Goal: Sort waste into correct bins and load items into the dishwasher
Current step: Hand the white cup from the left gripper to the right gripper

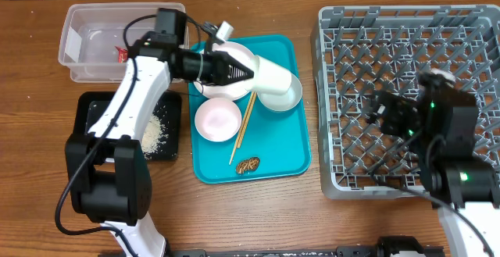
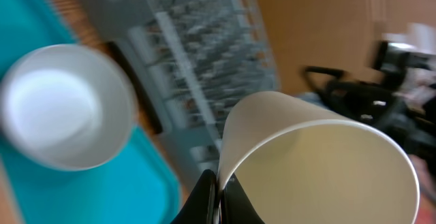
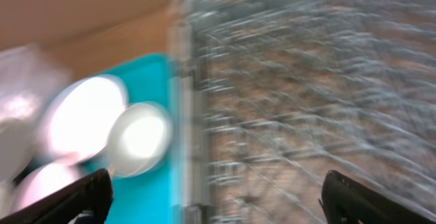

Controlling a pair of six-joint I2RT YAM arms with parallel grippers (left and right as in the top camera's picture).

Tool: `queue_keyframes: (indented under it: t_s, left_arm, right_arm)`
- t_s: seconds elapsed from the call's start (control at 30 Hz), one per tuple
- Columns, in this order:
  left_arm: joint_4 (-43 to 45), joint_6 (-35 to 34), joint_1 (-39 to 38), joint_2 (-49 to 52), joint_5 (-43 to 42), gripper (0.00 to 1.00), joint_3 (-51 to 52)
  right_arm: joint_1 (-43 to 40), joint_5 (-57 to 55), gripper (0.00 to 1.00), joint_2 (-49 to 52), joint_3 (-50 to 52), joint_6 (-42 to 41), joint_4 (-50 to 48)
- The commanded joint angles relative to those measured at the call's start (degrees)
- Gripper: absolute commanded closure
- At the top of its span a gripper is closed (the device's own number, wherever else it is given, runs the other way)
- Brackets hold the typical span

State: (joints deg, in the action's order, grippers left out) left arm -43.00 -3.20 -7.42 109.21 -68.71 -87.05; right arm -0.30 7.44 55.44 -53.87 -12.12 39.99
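My right gripper needs to grab the white cup next around its closed base end (image 1: 286, 80), opposite the cup's pinched rim. Then it can load the cup into the dish rack (image 1: 391, 30) with the cup's opening first.
My left gripper (image 1: 248, 72) is shut on the rim of a white paper cup (image 1: 273, 76) and holds it tipped on its side above the teal tray (image 1: 277, 159). In the left wrist view the fingers (image 2: 219, 195) pinch the cup's wall (image 2: 320, 159). A white bowl (image 1: 283, 99) lies under the cup. A white bowl (image 1: 234, 58), a pink bowl (image 1: 216, 119), chopsticks (image 1: 244, 126) and a brown food scrap (image 1: 248, 165) are on the tray. My right gripper (image 3: 211, 197) is open and empty above the grey dish rack (image 1: 391, 30).
A clear plastic bin (image 1: 94, 23) with a small red scrap stands at the back left. A black bin (image 1: 98, 105) holding pale crumbs sits left of the tray. The rack fills the right side of the wooden table.
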Motion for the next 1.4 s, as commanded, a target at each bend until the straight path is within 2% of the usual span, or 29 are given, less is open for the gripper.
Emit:
queue_keyframes:
  t_s: [0.0,0.2,0.47,0.67,0.93,1.13,1.37]
  left_arm:
    - [0.81,-0.68,-0.55,-0.13,-14.97,0.96,-1.20]
    - [0.98,-0.70,-2.71,-0.13,-15.30,0.96,-1.20]
    - [3.45,-3.08,-5.77,-0.13,-12.94,0.96,-1.20]
    - [4.44,-3.89,-7.76,-0.13,-12.26,0.96,-1.20]
    - [11.41,-11.17,-10.56,-0.13,-11.61,0.96,-1.20]
    - [13.07,-14.21,-11.82,-0.13,-8.46,0.96,-1.20]
    - [13.05,-14.23,-11.85,-0.13,-8.66,0.96,-1.20]
  right_arm:
    - [0.09,39.80,0.00,6.49,-1.38,10.91,-6.91]
    - [0.33,61.16,0.00,16.44,-1.38,10.88,-16.35]
    - [0.35,72.46,0.00,23.37,-1.38,10.88,-23.78]
    - [0.35,73.00,0.00,23.78,-1.38,10.43,-25.22]
    - [0.33,72.76,0.01,23.78,-1.38,10.43,-25.20]
    - [0.33,72.13,0.15,23.78,-1.38,10.45,-25.29]
    - [0.33,72.13,0.20,23.78,-1.38,10.45,-25.79]
